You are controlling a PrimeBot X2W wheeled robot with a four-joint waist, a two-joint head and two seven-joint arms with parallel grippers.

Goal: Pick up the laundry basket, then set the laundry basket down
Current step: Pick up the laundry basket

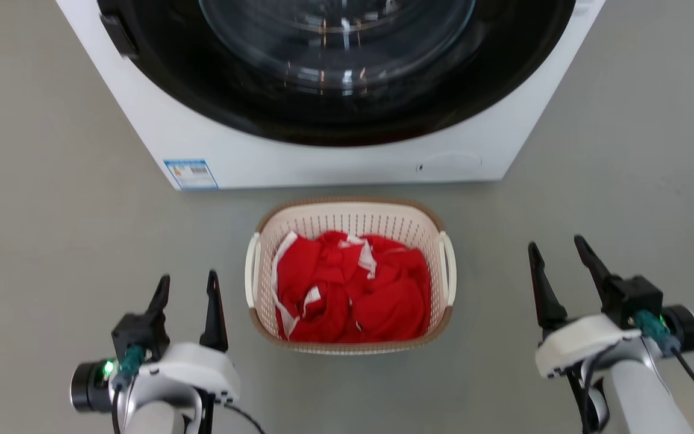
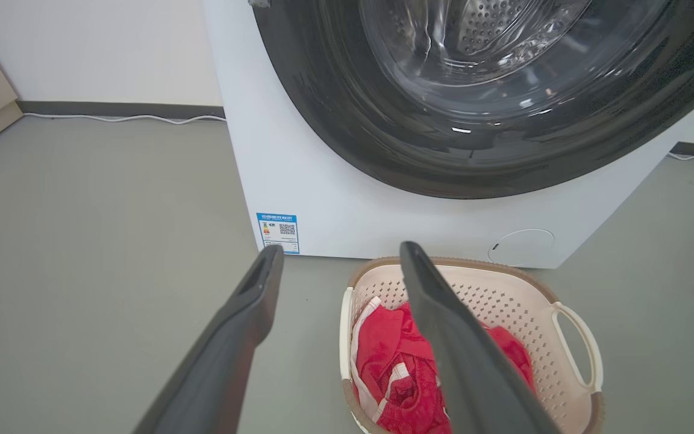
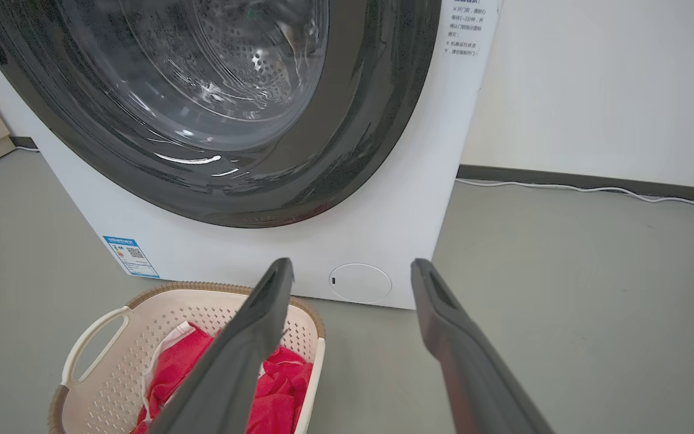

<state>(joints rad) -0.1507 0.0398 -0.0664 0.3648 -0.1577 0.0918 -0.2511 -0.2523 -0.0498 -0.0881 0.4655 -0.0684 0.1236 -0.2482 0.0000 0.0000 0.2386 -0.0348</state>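
Observation:
Next, my left gripper grabs the laundry basket, which is wide and filled with red cloth (image 1: pixel 355 293), by its slim white loop handle (image 1: pixel 252 270) to pick it up.
The laundry basket (image 1: pixel 350 214) (image 2: pixel 497 289) (image 3: pixel 202 304), cream perforated plastic with a brown rim and white loop handles, stands on the grey floor just in front of the washer. Red cloth with white trim (image 1: pixel 353 289) fills it. My left gripper (image 1: pixel 189 278) (image 2: pixel 341 256) hovers open to the basket's left, apart from its handle. On the basket's right my right gripper (image 1: pixel 558 244) (image 3: pixel 353 271) is open too, further off. Neither holds anything.
A white front-loading washer (image 1: pixel 335 163) with a dark round door (image 1: pixel 335 72) stands right behind the basket. Bare grey floor (image 1: pixel 52 241) spreads on both sides. A wall with a dark skirting and a white cable (image 3: pixel 594 187) runs behind.

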